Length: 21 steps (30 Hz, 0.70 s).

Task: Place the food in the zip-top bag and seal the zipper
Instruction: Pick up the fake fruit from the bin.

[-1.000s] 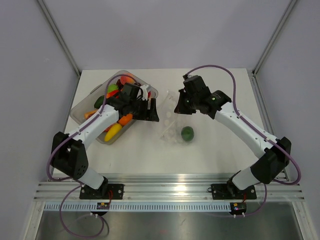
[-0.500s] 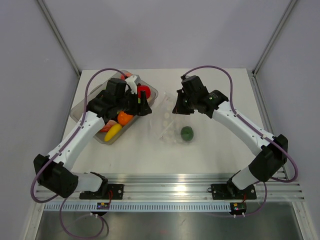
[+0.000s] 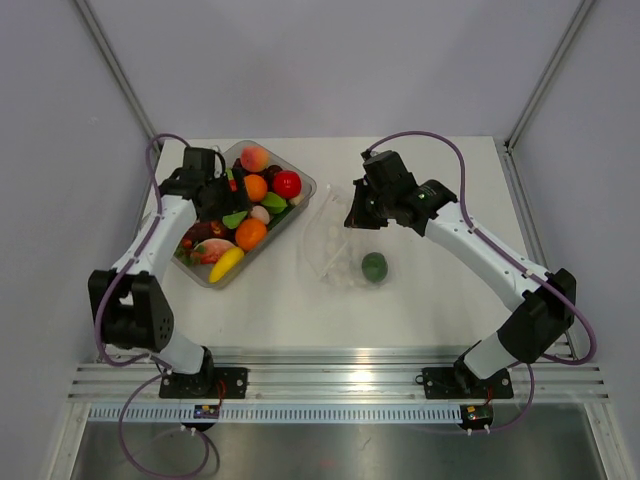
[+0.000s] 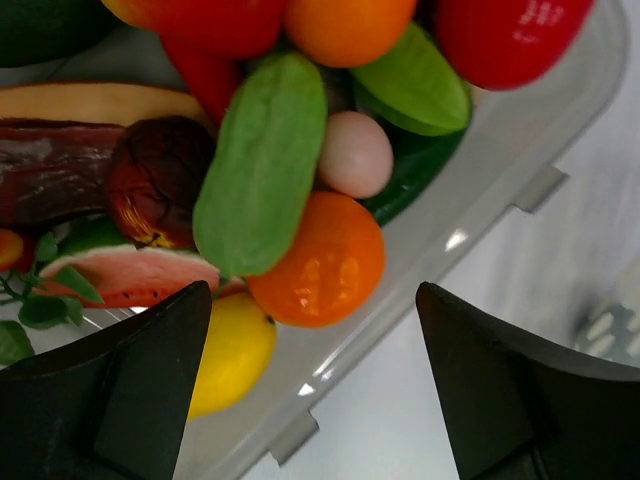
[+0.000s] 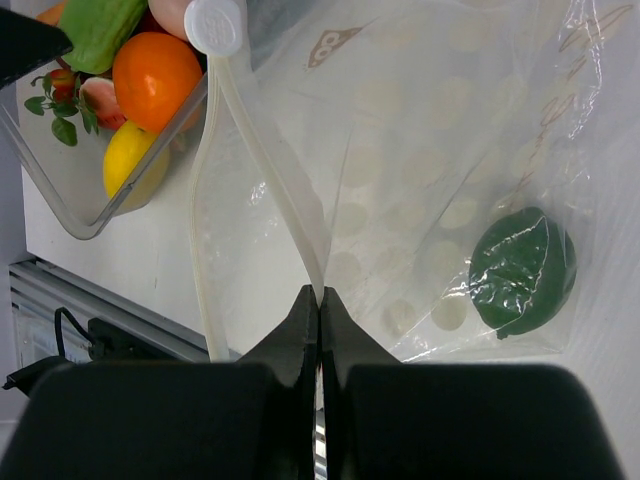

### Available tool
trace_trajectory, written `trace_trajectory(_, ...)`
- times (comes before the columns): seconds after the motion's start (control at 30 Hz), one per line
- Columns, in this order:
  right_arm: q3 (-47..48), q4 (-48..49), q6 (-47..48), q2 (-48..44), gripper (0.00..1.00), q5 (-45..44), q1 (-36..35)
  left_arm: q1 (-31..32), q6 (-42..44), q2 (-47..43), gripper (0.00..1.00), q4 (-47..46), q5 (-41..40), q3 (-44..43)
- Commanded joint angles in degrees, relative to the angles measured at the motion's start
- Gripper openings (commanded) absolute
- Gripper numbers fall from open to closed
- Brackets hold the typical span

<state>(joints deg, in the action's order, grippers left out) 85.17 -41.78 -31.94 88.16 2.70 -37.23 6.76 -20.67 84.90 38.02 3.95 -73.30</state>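
My left gripper grips the long green piece (image 3: 235, 219) across its narrow sides near one end next, which leaves its other end free to enter the zip-top bag (image 3: 335, 245).
The zip-top bag (image 3: 335, 245) lies right of the tray, and a dark green fruit (image 3: 374, 266) sits inside it. My right gripper (image 3: 358, 218) is shut on the zipper strip (image 5: 262, 150) of the bag's mouth edge and holds it up. The pinch shows in the right wrist view (image 5: 320, 297), with the green fruit (image 5: 522, 270) behind the plastic. My left gripper (image 3: 226, 200) is open and empty over the food in the clear tray (image 3: 300, 186). In the left wrist view it (image 4: 312, 292) hangs above an orange piece (image 4: 318, 260), a yellow piece (image 4: 230, 350) and a plump, long green vegetable (image 4: 262, 165).
The tray (image 4: 480, 215) holds several more pieces: red (image 3: 287, 183), peach (image 3: 254, 158) and orange (image 3: 251, 233). A white round slider (image 5: 215, 24) sits at the end of the zipper. Frame posts stand at the table's back corners, and a rail runs along the near edge.
My left gripper has moved left and back, from beside the bag's mouth to over the tray. The right gripper has stayed on the zipper, and the bag's mouth now stands wider.
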Motion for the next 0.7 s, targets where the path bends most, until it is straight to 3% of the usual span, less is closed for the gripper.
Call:
trace_trajectory(0.0,2.5,1.5,0.4,0.3,0.0,0.7,-0.4,-1.0,2.6,6.4,0.86,0.6,-2.1,-6.3)
trace_trajectory(0.4,3.5,1.5,0.0,2.2,0.0,0.8,-0.6,-1.1,6.0,18.2,0.77,3.5,-8.0,-14.2)
trace_trajectory(0.67,3.8,2.1,-0.4,3.1,0.0,1.6,-0.9,-1.1,7.3,20.9,0.73,5.7,-10.5,-14.9)
